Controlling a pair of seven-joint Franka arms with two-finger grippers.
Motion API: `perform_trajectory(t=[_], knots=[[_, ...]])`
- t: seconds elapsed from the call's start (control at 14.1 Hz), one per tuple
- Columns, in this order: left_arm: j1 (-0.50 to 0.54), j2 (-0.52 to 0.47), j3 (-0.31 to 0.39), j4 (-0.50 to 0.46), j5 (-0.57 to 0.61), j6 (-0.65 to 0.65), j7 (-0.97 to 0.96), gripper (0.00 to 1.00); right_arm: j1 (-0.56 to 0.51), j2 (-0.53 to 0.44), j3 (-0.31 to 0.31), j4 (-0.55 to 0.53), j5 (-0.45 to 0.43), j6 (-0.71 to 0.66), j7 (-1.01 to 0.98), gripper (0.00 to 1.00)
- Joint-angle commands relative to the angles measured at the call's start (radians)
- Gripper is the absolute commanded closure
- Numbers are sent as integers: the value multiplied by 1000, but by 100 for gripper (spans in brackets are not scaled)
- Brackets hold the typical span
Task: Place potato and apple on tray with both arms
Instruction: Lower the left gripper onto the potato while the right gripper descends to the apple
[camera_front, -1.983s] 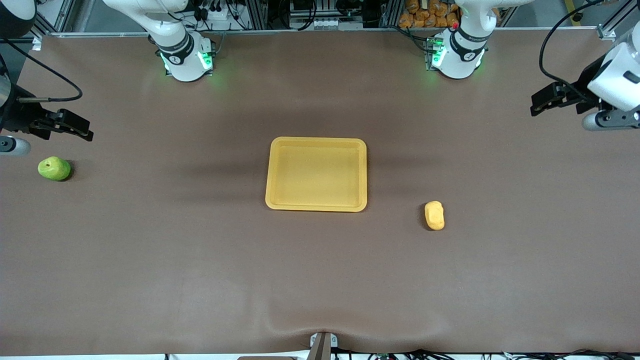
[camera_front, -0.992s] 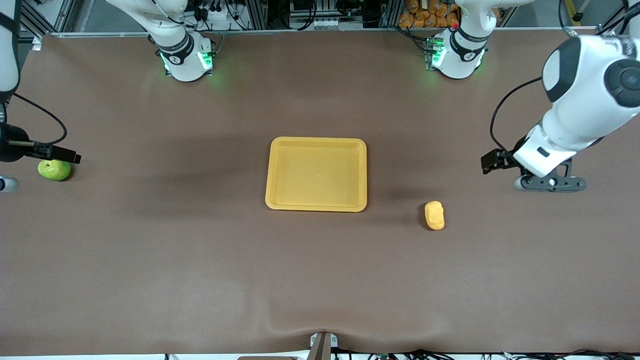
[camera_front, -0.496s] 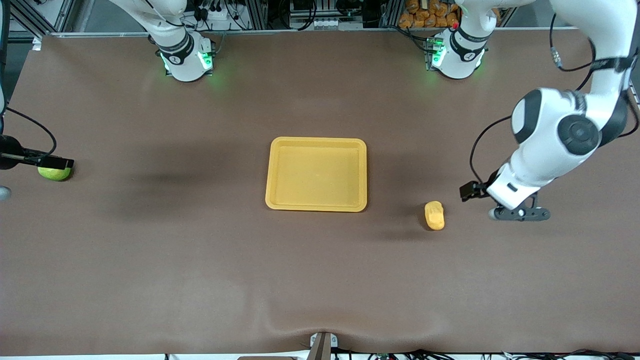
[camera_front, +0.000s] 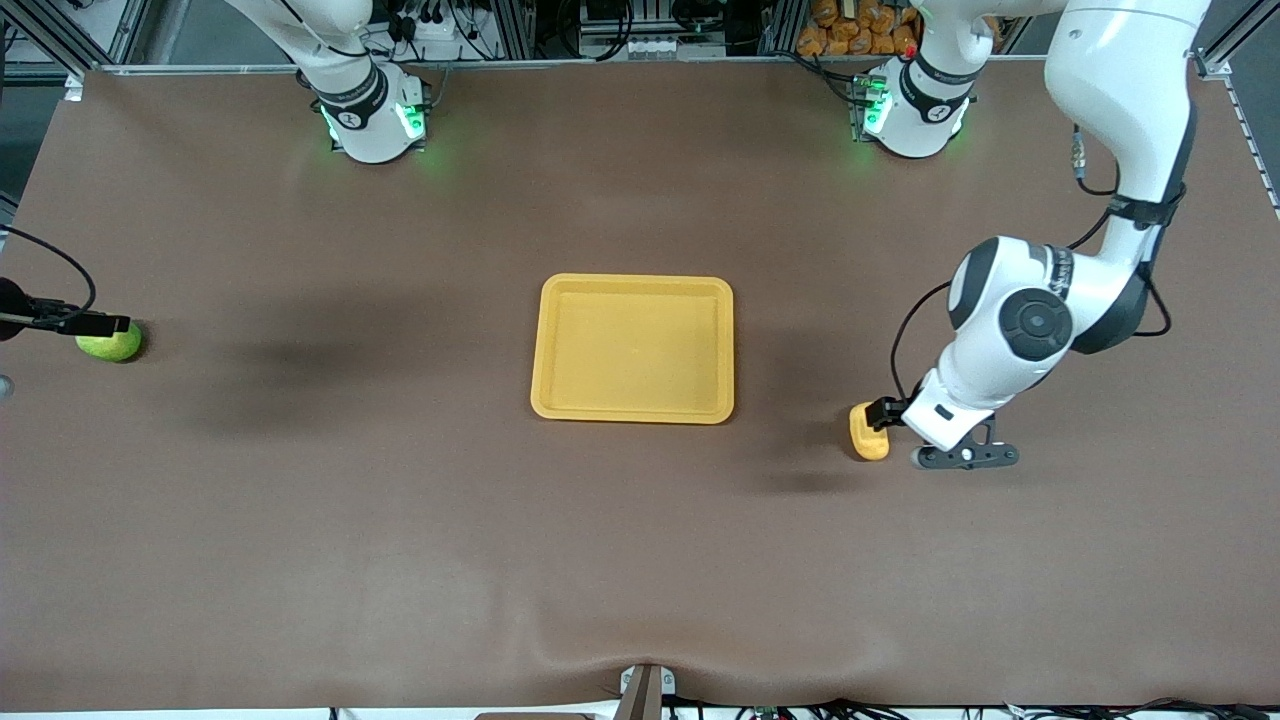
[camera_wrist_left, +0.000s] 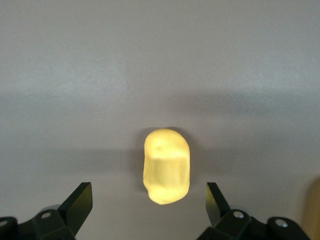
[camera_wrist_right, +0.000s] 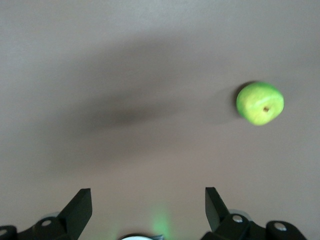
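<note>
My left gripper needs to take the potato (camera_front: 866, 442) by its long sides next, so that it can set it down on the yellow-orange tray (camera_front: 560, 345).
The yellow-orange tray (camera_front: 560, 345) lies at the table's middle with nothing in it. The potato (camera_front: 866, 442) lies on the mat toward the left arm's end, a little nearer the front camera than the tray. My left gripper (camera_front: 884, 412) is low over it and open. In the left wrist view the potato (camera_wrist_left: 166, 165) lies just ahead of the gap between the fingers (camera_wrist_left: 79, 202). The green apple (camera_front: 113, 346) lies at the right arm's end. My right gripper (camera_front: 100, 324) is open over it. In the right wrist view the apple (camera_wrist_right: 260, 102) lies off to one side of the open gripper (camera_wrist_right: 148, 207).
The brown mat (camera_front: 400, 500) covers the table. It has a raised wrinkle (camera_front: 620, 640) near the front edge. The arm bases (camera_front: 372, 118) with green lights stand along the table edge farthest from the front camera.
My left arm has swung in from the table's end and come down over the potato. My right gripper has dropped lower over the apple.
</note>
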Motion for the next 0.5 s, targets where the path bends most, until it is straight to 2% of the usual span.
perform_trajectory(t=[0.0, 0.28, 0.42], knots=[[-2, 32, 1, 14, 44, 29, -36, 2, -60, 43, 17, 12, -12, 39, -77, 0], [-1, 62, 1, 11, 46, 57, -36, 10, -91, 78, 17, 11, -17, 67, -84, 0], [-2, 80, 1, 10, 46, 77, -37, 14, -99, 87, 17, -3, -56, 107, -95, 0]])
